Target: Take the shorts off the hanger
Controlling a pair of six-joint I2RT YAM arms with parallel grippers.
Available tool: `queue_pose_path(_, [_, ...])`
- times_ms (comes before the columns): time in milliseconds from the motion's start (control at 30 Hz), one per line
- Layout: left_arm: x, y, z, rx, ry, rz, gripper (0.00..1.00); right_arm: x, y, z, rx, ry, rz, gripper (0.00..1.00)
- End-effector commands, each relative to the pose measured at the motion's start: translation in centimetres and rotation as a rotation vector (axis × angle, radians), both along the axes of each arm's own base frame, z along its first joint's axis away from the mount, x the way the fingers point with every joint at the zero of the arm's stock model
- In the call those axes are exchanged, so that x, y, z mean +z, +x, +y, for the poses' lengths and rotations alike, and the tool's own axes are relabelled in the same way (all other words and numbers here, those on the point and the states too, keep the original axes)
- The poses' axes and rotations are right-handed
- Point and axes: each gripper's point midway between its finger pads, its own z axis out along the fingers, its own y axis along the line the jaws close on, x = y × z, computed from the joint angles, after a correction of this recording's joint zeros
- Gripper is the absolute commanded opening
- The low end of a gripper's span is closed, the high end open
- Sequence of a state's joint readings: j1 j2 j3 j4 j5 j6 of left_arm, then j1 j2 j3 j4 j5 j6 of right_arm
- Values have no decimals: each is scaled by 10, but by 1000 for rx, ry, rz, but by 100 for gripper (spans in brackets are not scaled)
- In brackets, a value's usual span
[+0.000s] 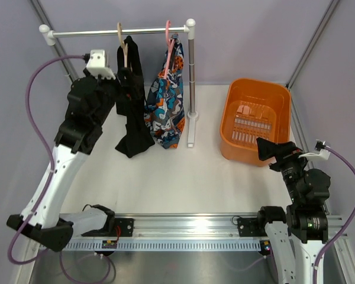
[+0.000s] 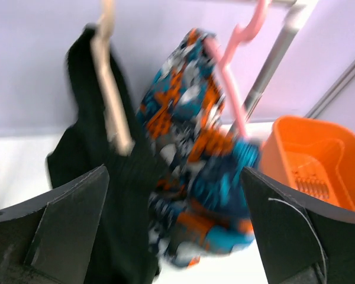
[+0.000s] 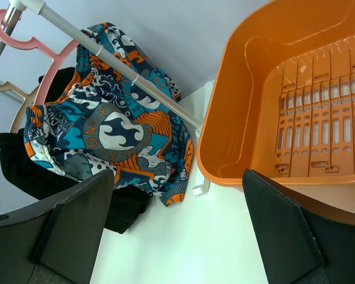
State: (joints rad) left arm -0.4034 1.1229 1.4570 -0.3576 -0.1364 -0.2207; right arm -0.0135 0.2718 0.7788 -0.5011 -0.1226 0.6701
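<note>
Next, my left gripper grabs the pink hanger just below its hook, which leaves the hook free to come off the rail and the patterned shorts free for removal.
Black shorts hang on a wooden hanger from the white rail. Patterned blue, orange and white shorts hang beside them on a pink hanger. My left gripper is raised against the black shorts, open, nothing held; in its wrist view the black shorts and patterned shorts fill the space between the fingers, blurred. My right gripper is open and empty, raised by the orange basket; its view shows the patterned shorts and black shorts far off.
An orange plastic basket stands at the right, also in the right wrist view. The rack's upright post and its white foot stand right of the patterned shorts. Grey walls close in the back and sides.
</note>
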Motion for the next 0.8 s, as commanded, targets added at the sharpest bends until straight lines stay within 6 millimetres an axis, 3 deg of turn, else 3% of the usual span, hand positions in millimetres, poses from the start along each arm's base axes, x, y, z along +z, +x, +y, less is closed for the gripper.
queue_pose_path(0, [39,27,-34,-102,-11,-98,97,14,2,4,24,-6,-37,99])
queue_pose_path(300, [23,122,-84,-107,66,-83,94,5,17,9,53,-5,-37,99])
queue_pose_path(533, [18,159,-111,-87,79,-103,95,-6,30,8,55,-19,-21,99])
queue_pose_path(767, [7,174,-121,-47,105,-104,93,-21,36,9,63,-24,6,100])
